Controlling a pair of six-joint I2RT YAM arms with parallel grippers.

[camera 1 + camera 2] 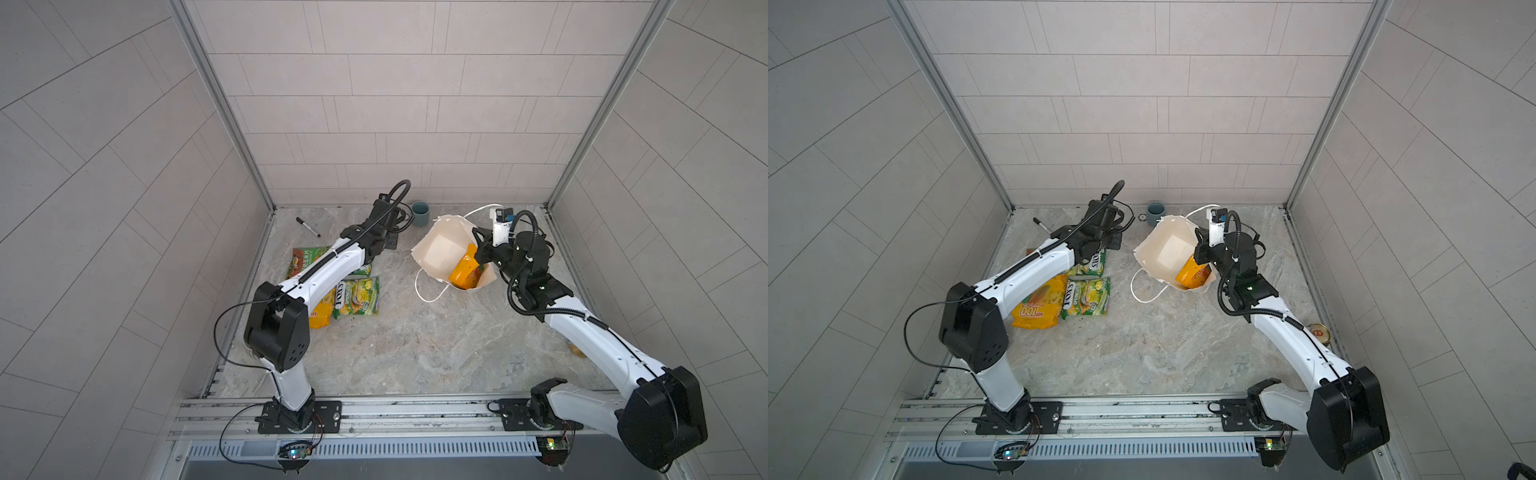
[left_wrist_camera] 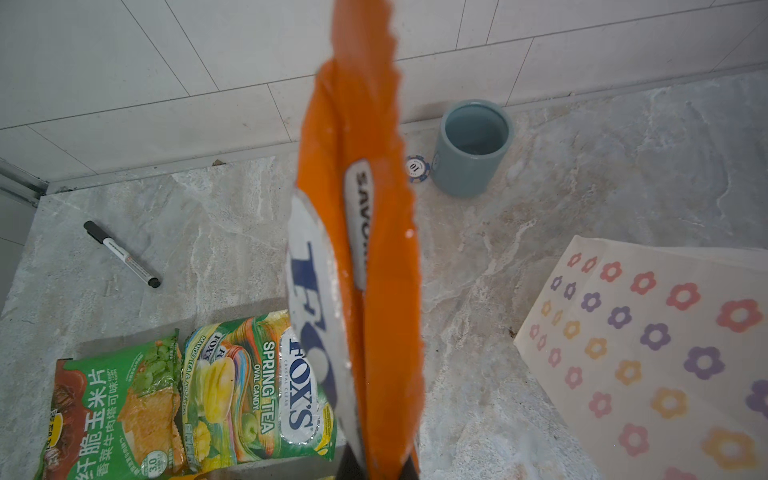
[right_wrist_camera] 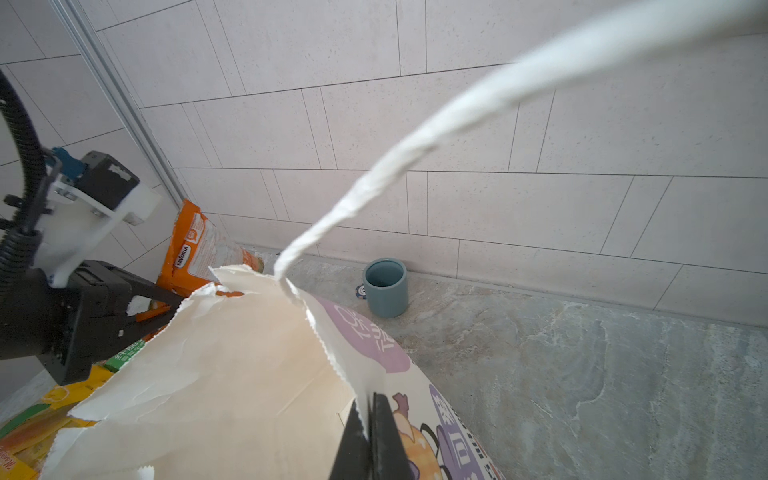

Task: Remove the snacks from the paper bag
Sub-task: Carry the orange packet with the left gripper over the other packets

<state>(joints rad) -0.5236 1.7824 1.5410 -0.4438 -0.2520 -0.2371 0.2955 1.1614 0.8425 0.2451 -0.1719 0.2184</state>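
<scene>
My left gripper should hold the orange FOX'S packet (image 2: 365, 249) until it reaches the table; it is well above and would fall if I opened now.
The white paper bag (image 1: 440, 249) (image 1: 1167, 249) stands open at the back right, its flower-printed side (image 2: 648, 353) facing the left arm. My right gripper (image 3: 370, 415) (image 1: 478, 239) is shut on the bag's rim, just below a white cord handle (image 3: 415, 145). An orange-yellow snack (image 1: 465, 270) (image 1: 1192, 274) lies inside the bag. My left gripper (image 2: 378, 463) (image 1: 388, 239) is shut on an orange FOX'S packet (image 2: 365, 249) (image 3: 191, 249) held off the table left of the bag; both top views hide that packet. Several snacks (image 1: 357, 297) (image 1: 1038, 305) (image 2: 257, 386) lie flat under the left arm.
A grey-blue cup (image 1: 419, 214) (image 2: 473, 147) with a poker chip (image 2: 417, 168) beside it stands at the back wall between the arms. A black marker (image 1: 307, 227) (image 2: 122, 255) lies at the back left. A small tin (image 1: 1320, 332) sits by the right wall.
</scene>
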